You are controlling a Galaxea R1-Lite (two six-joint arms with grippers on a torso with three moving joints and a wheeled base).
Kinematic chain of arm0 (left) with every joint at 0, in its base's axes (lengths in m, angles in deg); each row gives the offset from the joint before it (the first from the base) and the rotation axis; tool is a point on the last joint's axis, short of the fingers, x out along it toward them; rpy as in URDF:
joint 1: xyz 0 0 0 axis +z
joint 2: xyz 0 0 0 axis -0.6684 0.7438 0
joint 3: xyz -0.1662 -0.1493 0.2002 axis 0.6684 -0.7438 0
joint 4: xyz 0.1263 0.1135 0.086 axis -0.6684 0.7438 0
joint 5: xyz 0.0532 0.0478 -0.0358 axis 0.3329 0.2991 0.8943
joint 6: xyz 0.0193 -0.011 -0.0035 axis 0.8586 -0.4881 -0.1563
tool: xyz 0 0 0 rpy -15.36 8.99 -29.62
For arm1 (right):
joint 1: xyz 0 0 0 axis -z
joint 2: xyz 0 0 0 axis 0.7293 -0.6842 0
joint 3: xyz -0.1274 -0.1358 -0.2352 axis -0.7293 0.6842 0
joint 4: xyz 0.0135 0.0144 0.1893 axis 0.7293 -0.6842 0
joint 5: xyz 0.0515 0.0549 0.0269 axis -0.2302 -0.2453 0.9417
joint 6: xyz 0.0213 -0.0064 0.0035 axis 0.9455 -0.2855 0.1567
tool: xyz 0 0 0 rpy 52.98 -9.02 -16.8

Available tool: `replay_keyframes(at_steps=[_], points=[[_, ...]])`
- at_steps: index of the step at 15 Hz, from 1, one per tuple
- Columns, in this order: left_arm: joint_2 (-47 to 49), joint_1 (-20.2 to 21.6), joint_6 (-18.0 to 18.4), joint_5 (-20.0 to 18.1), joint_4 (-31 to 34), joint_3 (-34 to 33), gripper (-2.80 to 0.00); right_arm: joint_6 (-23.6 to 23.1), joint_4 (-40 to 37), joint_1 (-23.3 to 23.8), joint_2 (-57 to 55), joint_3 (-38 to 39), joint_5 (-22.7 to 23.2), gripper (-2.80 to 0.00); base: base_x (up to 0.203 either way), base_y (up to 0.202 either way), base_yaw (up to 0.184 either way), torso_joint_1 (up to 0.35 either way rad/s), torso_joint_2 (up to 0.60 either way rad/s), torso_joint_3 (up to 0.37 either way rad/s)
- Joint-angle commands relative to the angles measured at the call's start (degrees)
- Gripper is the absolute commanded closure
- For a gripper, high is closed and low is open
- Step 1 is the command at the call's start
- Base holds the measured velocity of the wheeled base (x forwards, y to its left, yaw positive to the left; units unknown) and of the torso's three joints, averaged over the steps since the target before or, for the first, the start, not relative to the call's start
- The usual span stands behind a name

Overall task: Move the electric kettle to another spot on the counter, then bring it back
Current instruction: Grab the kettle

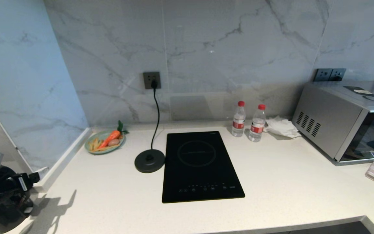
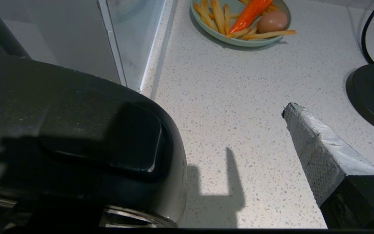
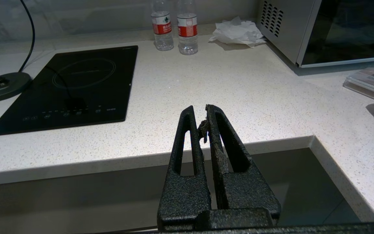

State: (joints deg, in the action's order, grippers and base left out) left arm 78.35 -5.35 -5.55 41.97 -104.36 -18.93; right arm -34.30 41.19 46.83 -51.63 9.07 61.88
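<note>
The kettle's glossy round body is wider than my open fingers, so my left gripper should next grab its narrower handle.
The electric kettle (image 2: 76, 146) fills the near side of the left wrist view, showing its dark lid and glossy black body. In the head view it is the dark round mass (image 1: 2, 208) at the counter's (image 1: 287, 195) front left corner, under my left arm. My left gripper (image 2: 187, 109) is open beside it. One taped finger (image 2: 307, 143) shows, with bare speckled counter (image 2: 239, 97) between it and the kettle; the other finger is hidden behind the kettle. My right gripper (image 3: 198, 109) is shut on nothing, parked above the counter's front edge (image 3: 141, 162).
The corded round base disc (image 1: 149, 161) stands bare beside the black induction hob (image 1: 200, 165). A green plate (image 1: 105, 141) with a carrot and fries sits at the back left. Two water bottles (image 1: 239, 118), crumpled tissue (image 1: 282, 127) and a microwave (image 1: 336, 120) stand at the right.
</note>
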Motion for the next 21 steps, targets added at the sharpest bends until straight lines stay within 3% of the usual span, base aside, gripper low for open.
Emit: replay_keyframes(at_steps=[1,14,15,21], points=[[0.9,-0.1,0.0,0.1,-1.3,0.0,-2.80,0.0,0.0,0.0,0.0,0.0,0.0,0.00,0.000,0.000,0.000,0.000,0.00,0.000],[2.0,0.0,0.0,0.1,-4.0,-0.7,-2.80,0.0,0.0,0.0,0.0,0.0,0.0,0.00,0.000,0.000,0.000,0.000,0.00,0.000],[2.0,0.0,0.0,0.2,-4.0,-0.8,0.00,0.0,0.0,0.0,0.0,0.0,0.0,0.00,0.000,0.000,0.000,0.000,0.00,0.000],[2.1,0.0,0.0,0.1,-4.0,-0.3,0.00,0.0,0.0,0.0,0.0,0.0,0.0,0.00,0.000,0.000,0.000,0.000,0.00,0.000]])
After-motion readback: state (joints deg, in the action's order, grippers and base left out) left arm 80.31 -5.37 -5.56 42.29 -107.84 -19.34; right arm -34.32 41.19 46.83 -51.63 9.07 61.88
